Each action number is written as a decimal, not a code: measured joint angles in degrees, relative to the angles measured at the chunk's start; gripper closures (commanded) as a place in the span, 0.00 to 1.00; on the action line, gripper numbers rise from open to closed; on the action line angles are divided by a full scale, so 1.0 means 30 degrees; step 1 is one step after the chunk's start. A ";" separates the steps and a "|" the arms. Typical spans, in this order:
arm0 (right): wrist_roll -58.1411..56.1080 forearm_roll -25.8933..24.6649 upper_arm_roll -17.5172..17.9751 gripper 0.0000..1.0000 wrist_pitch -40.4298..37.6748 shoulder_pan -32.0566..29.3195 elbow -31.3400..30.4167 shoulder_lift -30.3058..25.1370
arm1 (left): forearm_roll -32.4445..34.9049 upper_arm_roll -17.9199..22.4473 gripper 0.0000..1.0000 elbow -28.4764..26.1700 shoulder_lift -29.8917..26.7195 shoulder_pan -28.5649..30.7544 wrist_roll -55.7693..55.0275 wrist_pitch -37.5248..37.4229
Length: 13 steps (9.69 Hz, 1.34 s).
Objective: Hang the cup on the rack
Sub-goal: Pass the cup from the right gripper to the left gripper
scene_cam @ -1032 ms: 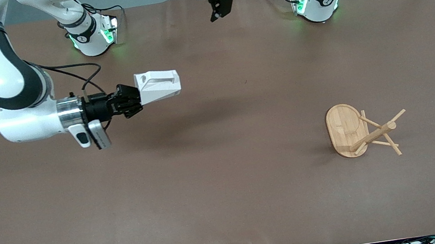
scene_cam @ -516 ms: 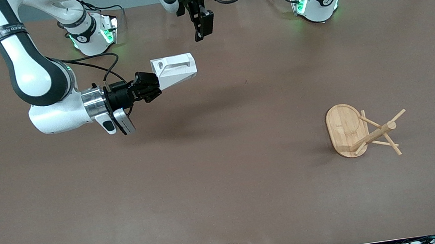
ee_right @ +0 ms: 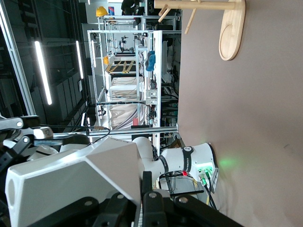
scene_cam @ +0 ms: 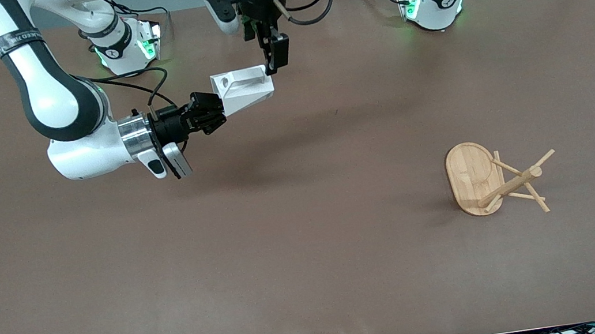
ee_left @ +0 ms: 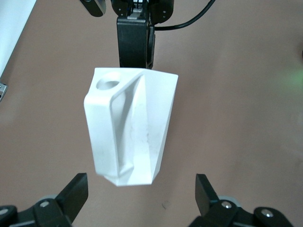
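Note:
I need to hang the white faceted cup on the bamboo rack, so I should next grab the cup by its narrow base end with my left gripper.
My right gripper is shut on the wide rim end of the white faceted cup and holds it on its side in the air, handle up. The cup's narrow base end points toward my left gripper, which hangs just at that end. In the left wrist view the cup lies ahead of my open left gripper. Its fingers stand wide on either side of the base without touching it. The bamboo rack stands upright toward the left arm's end of the table, nearer the front camera.
The brown table carries only the rack. The rack also shows in the right wrist view. Both arm bases stand along the table's edge farthest from the front camera.
My right gripper has carried the cup toward the left arm's end. My left gripper has come down to the cup's base end.

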 measured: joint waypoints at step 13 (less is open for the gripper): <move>0.1428 0.0927 0.0511 0.00 0.0180 0.0074 -0.0272 -0.0556 | -0.0097 0.0065 1.00 0.0101 0.1094 0.0243 0.1470 0.0640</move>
